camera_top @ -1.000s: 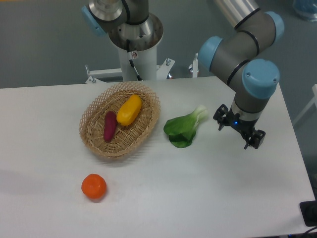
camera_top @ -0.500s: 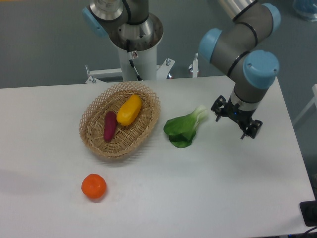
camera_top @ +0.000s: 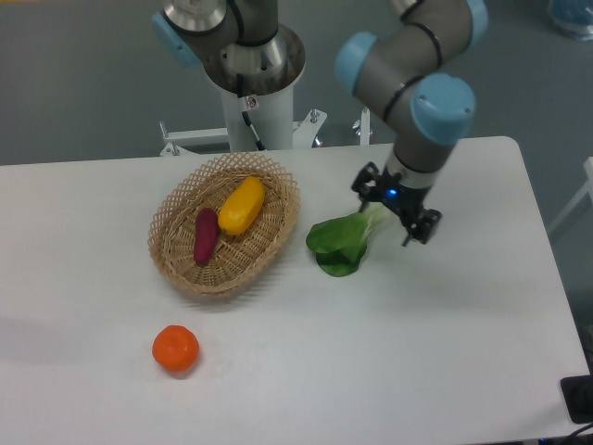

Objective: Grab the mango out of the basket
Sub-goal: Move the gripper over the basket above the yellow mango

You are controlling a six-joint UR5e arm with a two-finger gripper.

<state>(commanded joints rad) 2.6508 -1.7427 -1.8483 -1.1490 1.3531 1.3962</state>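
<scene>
The gripper needs to pick the mango up out of the wicker basket next, so it should grab the yellow mango [camera_top: 242, 205] by its rounded sides.
The yellow mango [camera_top: 242, 205] lies in the upper right part of the tan wicker basket [camera_top: 176, 255], beside a slim dark purple vegetable [camera_top: 205, 236]. My gripper [camera_top: 389, 215] hangs above the table to the right of the basket, over the stem end of a leafy green. Its fingers stand apart and hold nothing. It is well clear of the mango, about a basket's width away.
A green leafy vegetable [camera_top: 341, 240] lies between the basket and the gripper. A round orange fruit [camera_top: 175, 349] sits on the white table in front of the basket. The arm's base column [camera_top: 250, 83] stands behind the basket.
The gripper has moved left and slightly up, from the right side of the table to above the leafy green. The objects have not moved.
</scene>
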